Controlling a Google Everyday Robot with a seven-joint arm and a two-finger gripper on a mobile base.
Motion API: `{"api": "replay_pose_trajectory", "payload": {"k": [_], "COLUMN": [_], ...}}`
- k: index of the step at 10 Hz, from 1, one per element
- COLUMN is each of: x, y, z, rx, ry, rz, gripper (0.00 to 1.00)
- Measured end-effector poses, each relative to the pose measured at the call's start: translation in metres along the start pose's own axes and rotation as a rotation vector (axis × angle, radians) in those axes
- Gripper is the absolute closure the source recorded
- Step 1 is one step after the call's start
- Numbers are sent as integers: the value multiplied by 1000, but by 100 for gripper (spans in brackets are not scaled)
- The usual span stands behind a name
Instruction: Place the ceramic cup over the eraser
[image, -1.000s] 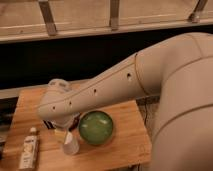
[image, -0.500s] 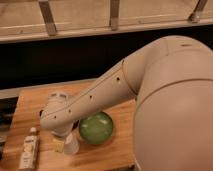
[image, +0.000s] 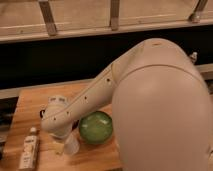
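My gripper grips the off-white ceramic cup by its rim (image: 70, 138) next, to place the cup over the eraser.
The ceramic cup (image: 72, 144) is a small off-white tapered cup standing on the wooden table (image: 30, 107), just left of the green bowl (image: 95, 127). My gripper (image: 63, 145) hangs down from the white wrist (image: 56, 117) and sits low at the cup's left side, open. One yellowish finger (image: 59, 148) shows beside the cup, and I cannot tell whether it touches. The eraser is hidden; the arm covers much of the table.
A white bottle with a label (image: 29, 149) lies at the table's front left. My large white arm (image: 160, 110) fills the right half of the view. A dark gap and a railing run behind the table's far edge.
The arm's big upper part has swung closer and fills more of the view. The wrist has shifted slightly left and lower. Cup, bowl and bottle have not moved.
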Motion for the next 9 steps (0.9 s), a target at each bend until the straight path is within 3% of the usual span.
{"api": "replay_pose_trajectory", "payload": {"k": [2, 3, 9], "x": [1, 3, 14], "y": [-4, -4, -1], "z": [10, 13, 18], "rx": [-10, -10, -3], "ry": [12, 19, 38], "rz": [11, 8, 4], "gripper": [21, 27, 87]}}
